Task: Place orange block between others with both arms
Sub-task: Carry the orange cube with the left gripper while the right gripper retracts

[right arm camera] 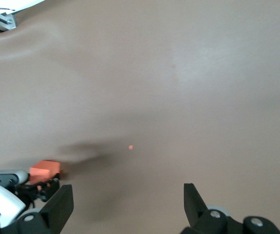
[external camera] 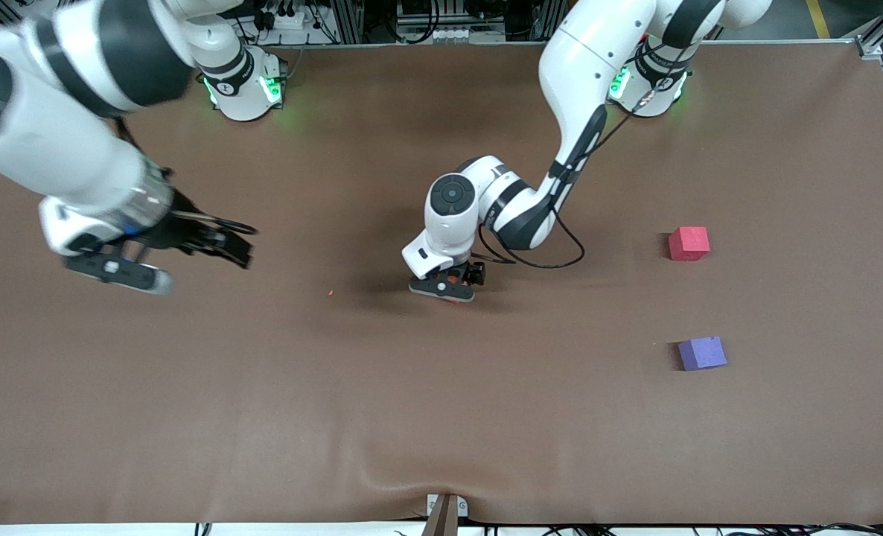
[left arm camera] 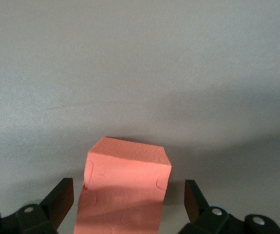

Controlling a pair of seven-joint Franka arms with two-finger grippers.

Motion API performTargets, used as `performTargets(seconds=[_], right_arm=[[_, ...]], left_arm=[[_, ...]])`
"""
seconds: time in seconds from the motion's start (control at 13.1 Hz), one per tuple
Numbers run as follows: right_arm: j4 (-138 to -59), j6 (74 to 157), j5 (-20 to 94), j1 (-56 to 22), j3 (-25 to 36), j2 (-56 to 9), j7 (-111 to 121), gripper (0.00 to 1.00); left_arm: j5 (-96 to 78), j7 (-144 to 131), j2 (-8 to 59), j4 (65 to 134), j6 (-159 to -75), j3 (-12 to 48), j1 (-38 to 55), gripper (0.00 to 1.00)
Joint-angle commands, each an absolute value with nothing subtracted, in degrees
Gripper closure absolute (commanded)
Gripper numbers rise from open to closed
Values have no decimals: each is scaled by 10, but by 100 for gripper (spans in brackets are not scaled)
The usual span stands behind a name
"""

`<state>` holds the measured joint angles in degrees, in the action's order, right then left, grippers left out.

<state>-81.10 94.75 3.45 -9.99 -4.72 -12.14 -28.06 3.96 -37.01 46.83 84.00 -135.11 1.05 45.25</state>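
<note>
The orange block is between my left gripper's fingers. It needs to close on the block.
The orange block [left arm camera: 125, 190] rests on the brown table near its middle. My left gripper [external camera: 449, 286] is lowered around it, open, with one finger [left arm camera: 61, 197] on each side and a gap between each finger and the block. In the front view the hand hides most of the block. The right wrist view shows the block [right arm camera: 45, 170] with the left hand at it. The pinkish-red cube [external camera: 689, 243] and the purple-blue cube [external camera: 702, 353] lie toward the left arm's end, the purple one nearer the front camera. My right gripper [external camera: 246, 246] hangs open and empty over the right arm's end.
A tiny orange crumb [external camera: 330, 292] lies on the mat between the two grippers. A metal bracket [external camera: 445, 514] sits at the table's front edge. The arm bases [external camera: 244, 85] stand along the back edge.
</note>
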Motion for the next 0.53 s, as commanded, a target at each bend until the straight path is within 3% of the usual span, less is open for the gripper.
performTargets(seconds=[0.0, 0.08, 0.23, 0.3, 0.46], right_arm=[[-829, 927, 24, -35, -62, -92, -176, 0], [-829, 927, 24, -12, -62, -88, -144, 0], [-830, 925, 20, 27, -62, -84, -94, 0], [-830, 926, 12, 47, -62, -83, -60, 0], [-829, 926, -11, 61, -54, -83, 23, 0]], left_arm=[[55, -395, 481, 827, -1354, 4, 454, 0], [55, -435, 482, 828, -1354, 4, 456, 21], [56, -475, 480, 831, -1354, 4, 455, 93], [55, -481, 479, 831, -1350, 4, 455, 100], [56, -517, 468, 833, -1327, 1, 448, 100]])
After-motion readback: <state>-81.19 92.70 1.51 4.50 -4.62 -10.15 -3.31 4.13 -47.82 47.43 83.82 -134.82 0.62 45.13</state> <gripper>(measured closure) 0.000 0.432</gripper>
